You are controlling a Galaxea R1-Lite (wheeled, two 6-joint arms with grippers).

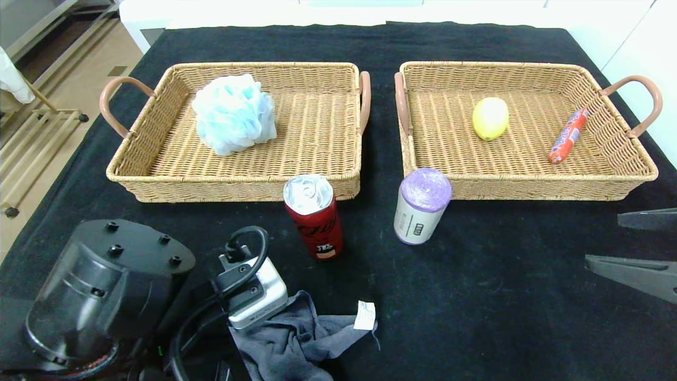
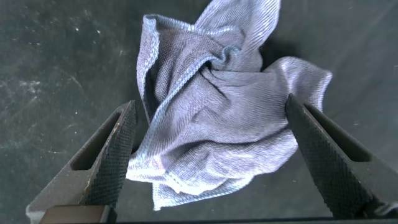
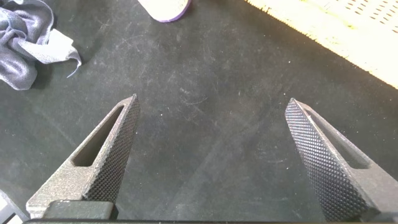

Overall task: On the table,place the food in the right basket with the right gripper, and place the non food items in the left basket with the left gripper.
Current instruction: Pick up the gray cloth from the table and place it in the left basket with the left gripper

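My left gripper's fingers are still above the grey cloth (image 1: 296, 338), so it is too early to close, and the gripper moves down first.
A grey cloth (image 1: 296, 338) lies crumpled on the black table near the front edge. In the left wrist view my left gripper (image 2: 210, 102) is open, its fingers either side of the cloth (image 2: 217, 124) and just over it. My right gripper (image 1: 603, 239) is open and empty above bare table at the right edge; the right wrist view shows it open too (image 3: 212, 101). A red can (image 1: 313, 217) and a purple roll (image 1: 421, 205) stand in front of the baskets. A blue bath sponge (image 1: 234, 112) lies in the left basket (image 1: 232, 182). A lemon (image 1: 490, 118) and a red sausage (image 1: 568, 135) lie in the right basket (image 1: 529, 186).
My left arm's wrist (image 1: 106, 286) covers the front left of the table. The right wrist view shows the cloth (image 3: 25, 43), the roll's end (image 3: 165, 7) and the right basket's wall (image 3: 348, 31). A wooden rack (image 1: 31, 137) stands off the table's left.
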